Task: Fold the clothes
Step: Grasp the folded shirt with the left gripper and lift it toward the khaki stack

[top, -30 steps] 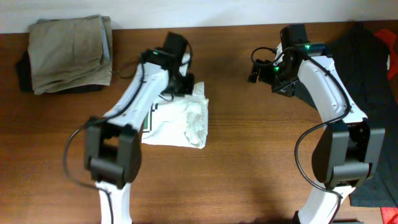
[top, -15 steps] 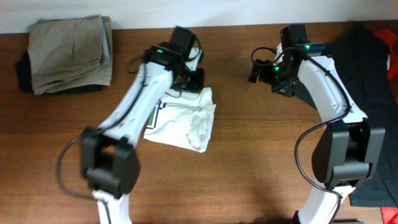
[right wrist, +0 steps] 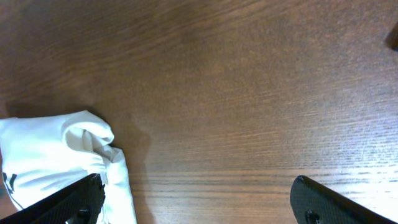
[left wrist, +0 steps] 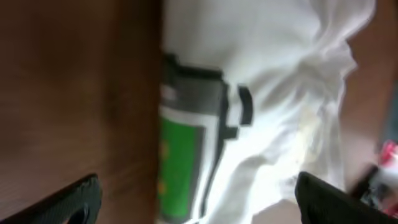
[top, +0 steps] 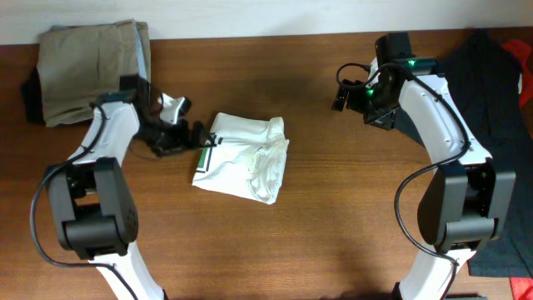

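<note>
My left gripper should next grab the folded white T-shirt by its green-print edge, nearest the khaki trousers, to stack it on them.
The clothes, a white T-shirt [top: 241,158], lie folded in a small bundle at the table's middle left. The green print and dark striped mark sit at its left edge [left wrist: 183,155]. My left gripper [top: 193,137] is just left of that edge, open, with nothing between its fingers [left wrist: 202,202]. Far to the right, my right gripper [top: 340,92] hovers open and empty above bare wood [right wrist: 202,202]. The shirt's right corner [right wrist: 56,155] shows at the left of the right wrist view.
Folded khaki trousers [top: 92,71] rest on something dark at the back left corner. A large dark garment [top: 491,75] with a red item [top: 520,50] lies at the right edge, with more dark cloth at the lower right [top: 508,250].
My left gripper opened, let go of the T-shirt and swung from over its back edge to its left side. The shirt settled slightly to the right. The right arm has not moved.
</note>
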Robot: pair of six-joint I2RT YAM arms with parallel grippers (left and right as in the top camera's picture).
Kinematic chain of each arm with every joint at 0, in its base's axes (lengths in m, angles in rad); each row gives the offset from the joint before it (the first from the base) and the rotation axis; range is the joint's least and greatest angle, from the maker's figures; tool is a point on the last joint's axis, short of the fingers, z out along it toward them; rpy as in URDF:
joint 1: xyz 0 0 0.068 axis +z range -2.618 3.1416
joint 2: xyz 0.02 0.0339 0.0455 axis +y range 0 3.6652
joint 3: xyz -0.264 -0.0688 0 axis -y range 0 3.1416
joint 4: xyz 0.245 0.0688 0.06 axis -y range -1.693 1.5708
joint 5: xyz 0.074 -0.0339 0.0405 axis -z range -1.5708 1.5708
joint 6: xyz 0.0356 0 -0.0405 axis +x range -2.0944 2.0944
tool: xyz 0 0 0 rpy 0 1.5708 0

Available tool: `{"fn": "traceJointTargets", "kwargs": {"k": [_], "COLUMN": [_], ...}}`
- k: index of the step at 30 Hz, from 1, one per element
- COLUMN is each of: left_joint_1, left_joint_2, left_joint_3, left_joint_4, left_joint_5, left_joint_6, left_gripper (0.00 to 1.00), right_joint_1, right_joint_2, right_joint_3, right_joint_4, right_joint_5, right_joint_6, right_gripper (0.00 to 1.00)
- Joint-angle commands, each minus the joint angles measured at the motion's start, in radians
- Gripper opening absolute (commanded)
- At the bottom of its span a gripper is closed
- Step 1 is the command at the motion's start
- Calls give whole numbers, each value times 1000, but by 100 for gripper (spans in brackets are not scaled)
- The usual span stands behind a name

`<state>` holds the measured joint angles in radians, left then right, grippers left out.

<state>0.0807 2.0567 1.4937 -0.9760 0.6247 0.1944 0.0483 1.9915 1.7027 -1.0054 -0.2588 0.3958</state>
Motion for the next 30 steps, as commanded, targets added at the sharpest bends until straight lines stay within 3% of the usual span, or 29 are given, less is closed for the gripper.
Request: {"fn": "traceJointTargets", "kwargs": {"k": [1,6,10,13,16,17,20,23,26,30], "left_joint_1": [-24,-24,-49,-95,-128,-128,-121,-121,-121,-81], "left_joint_2": [6,22,102,127,127,127,127,127,127,127], "left_joint_3": [-109,-121,-121,-121,-121,-121,-89,24,286,457], "left_joint_4": [102,214,261,265,282,285,283,209,78,171], "left_joint_5": [153,76,78,78,74,74,32,-103,-394,-563], "left_joint_6": [29,-113,-157,-156,-157,-157,-158,-157,-157,-162], "left_gripper": [99,99,83,79,41,40,5,1,1,1], "right_joint_1": [8,18,18,18,18,18,18,18,18,18], "right_joint_2": [-6,-6,-6,-6,-6,-6,-6,-6,-6,-6], "right_joint_3": [-3,-3,-3,-3,-3,-3,-3,-3,-3,-3], "right_joint_4": [0,3,3,3,4,4,5,7,9,8], "right_joint_5": [8,9,9,9,9,9,9,9,9,9], "right_joint_6": [2,2,2,2,2,2,2,2,2,2], "right_gripper": [99,99,99,99,99,99,99,99,99,99]}}
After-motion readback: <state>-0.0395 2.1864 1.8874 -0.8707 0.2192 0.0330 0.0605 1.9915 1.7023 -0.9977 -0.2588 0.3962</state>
